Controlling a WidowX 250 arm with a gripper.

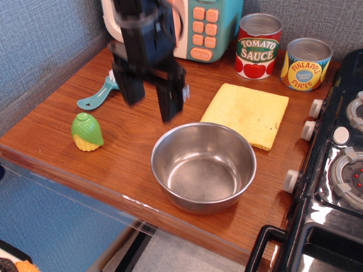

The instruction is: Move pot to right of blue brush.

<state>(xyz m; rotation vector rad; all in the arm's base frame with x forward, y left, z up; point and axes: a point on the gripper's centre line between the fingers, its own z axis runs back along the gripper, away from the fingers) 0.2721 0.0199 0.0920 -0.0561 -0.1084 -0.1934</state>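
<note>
The pot's bowl (204, 170) is far wider than my gripper's open fingers. Next, the gripper pinches the pot by its thin rim (158, 146).
The shiny steel pot (203, 167) stands empty near the front edge of the wooden counter (68, 119). The light-blue brush (97, 96) lies at the left; its bristle head is hidden behind my arm. My black gripper (152, 107) hangs open and empty above the counter, between the brush and the pot, just left of and above the pot's far rim.
A green-and-yellow toy corn (86, 131) sits at the front left. A yellow cloth (247, 113) lies behind the pot. Tomato sauce (258, 45) and pineapple (306, 63) cans stand at the back. A toy microwave (204, 25) is at the back, a stove (340, 164) at the right.
</note>
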